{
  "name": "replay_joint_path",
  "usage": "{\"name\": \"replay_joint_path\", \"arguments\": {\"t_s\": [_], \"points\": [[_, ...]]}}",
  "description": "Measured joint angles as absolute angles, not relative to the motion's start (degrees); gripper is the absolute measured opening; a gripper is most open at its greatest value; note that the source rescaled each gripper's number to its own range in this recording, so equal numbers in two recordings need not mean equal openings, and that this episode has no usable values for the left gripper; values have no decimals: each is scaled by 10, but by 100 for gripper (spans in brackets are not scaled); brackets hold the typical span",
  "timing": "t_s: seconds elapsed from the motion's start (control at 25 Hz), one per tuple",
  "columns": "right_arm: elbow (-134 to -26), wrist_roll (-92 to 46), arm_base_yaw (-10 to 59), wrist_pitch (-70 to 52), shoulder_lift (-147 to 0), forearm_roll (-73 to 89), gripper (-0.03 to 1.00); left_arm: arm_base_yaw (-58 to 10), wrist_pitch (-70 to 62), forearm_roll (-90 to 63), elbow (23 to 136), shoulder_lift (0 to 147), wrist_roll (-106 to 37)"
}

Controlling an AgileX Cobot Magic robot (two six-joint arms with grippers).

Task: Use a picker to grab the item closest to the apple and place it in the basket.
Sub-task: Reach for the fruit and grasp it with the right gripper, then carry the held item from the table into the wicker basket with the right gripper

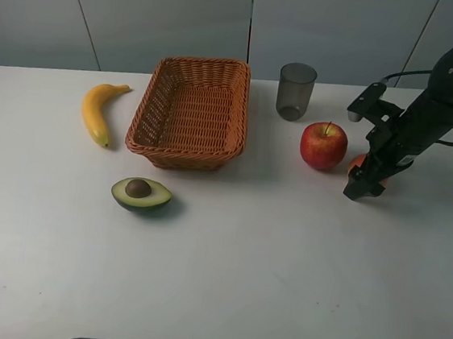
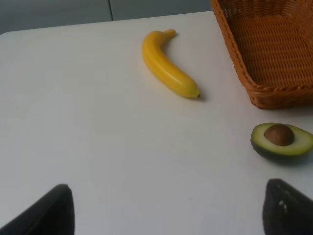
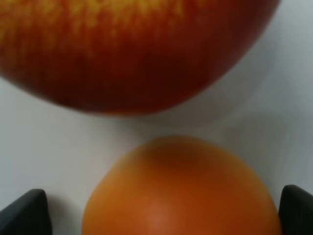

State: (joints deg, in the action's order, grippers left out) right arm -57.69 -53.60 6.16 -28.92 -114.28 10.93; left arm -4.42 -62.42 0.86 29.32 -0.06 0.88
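The fingers of my right gripper are on either side of the orange in the right wrist view. My right gripper should close on the orange now.
A red apple point(image 1: 323, 145) stands on the white table, right of the woven basket point(image 1: 241, 106). Right beside it lies a small orange point(image 1: 358, 163), mostly hidden by my right gripper point(image 1: 363, 181). The right wrist view shows the orange point(image 3: 181, 191) close up between the spread dark fingertips point(image 3: 24, 213), with the apple point(image 3: 132, 49) just beyond it. That gripper point(image 3: 161, 215) is open, straddling the orange with a gap on one side. My left gripper point(image 2: 168, 215) is open over bare table, holding nothing, and its arm is out of the exterior view.
A yellow banana point(image 1: 99, 112) lies left of the basket, and a halved avocado point(image 1: 140, 194) sits in front of it. A grey cup point(image 1: 295, 90) stands behind the apple. The left wrist view shows the banana point(image 2: 168, 71), avocado point(image 2: 282, 139) and a basket corner point(image 2: 274, 93).
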Motion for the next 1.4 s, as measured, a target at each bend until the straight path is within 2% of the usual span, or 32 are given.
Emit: {"name": "replay_joint_path", "arguments": {"t_s": [0.24, 0.28, 0.32, 0.36, 0.4, 0.44, 1.4], "points": [[-577, -535, 62, -289, -1143, 109, 100, -44, -624, 9, 293, -1, 9], [-577, -535, 62, -289, -1143, 109, 94, -44, -624, 9, 293, -1, 9], [-577, -535, 62, -288, -1143, 109, 83, -44, -624, 9, 293, -1, 9], [-577, -535, 62, -288, -1143, 109, 61, -44, -624, 9, 293, -1, 9], [-577, -535, 62, -288, -1143, 109, 26, -44, -624, 9, 293, -1, 9], [-577, -535, 62, -288, -1143, 109, 0, -44, -624, 9, 293, -1, 9], [-578, -547, 62, -308, -1135, 95, 0, -44, -624, 9, 293, -1, 9]]}}
